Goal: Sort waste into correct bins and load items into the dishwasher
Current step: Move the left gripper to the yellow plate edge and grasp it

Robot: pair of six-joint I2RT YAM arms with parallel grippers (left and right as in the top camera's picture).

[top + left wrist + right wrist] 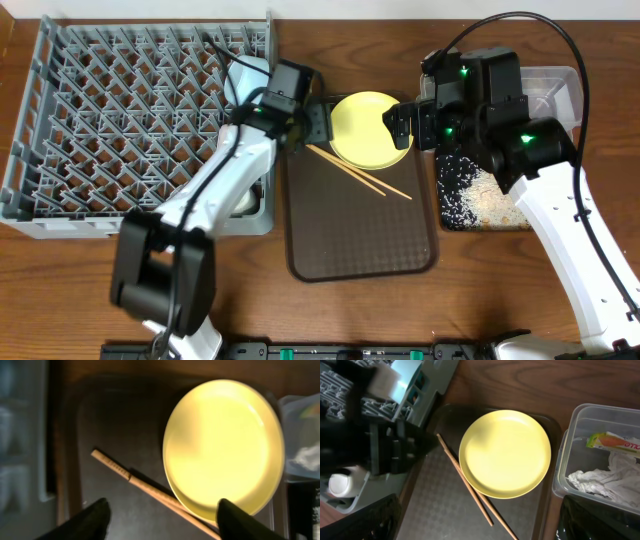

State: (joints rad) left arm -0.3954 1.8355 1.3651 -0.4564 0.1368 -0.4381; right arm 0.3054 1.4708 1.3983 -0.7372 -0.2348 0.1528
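Note:
The yellow plate's rim (333, 127) (166, 458) should next be grabbed by my left gripper on the side facing the grey dish rack, and then I will stand the plate upright there.
A round yellow plate (370, 128) (225, 450) (505, 452) lies at the far end of the brown serving tray (360, 235). Two wooden chopsticks (360, 175) (145, 485) (470, 490) lie slantwise on the tray, partly tucked under the plate's near rim. My left gripper (318, 122) (162, 522) hovers open at the plate's left edge, and the chopsticks run below its gap. On the plate's right side, my right gripper (400, 125) (480, 525) stands wide open and holds nothing. The clear tub (555, 85) (570, 460) holds a snack wrapper (615, 442) and crumpled tissue (600, 480).
The grey dish rack (130, 110) (340, 385) fills the left side, with a white bowl (245, 75) and a small white cup (243, 200) (340, 485) along its right edge. A black tray (452, 165) strewn with rice scraps (485, 200) sits right of the serving tray.

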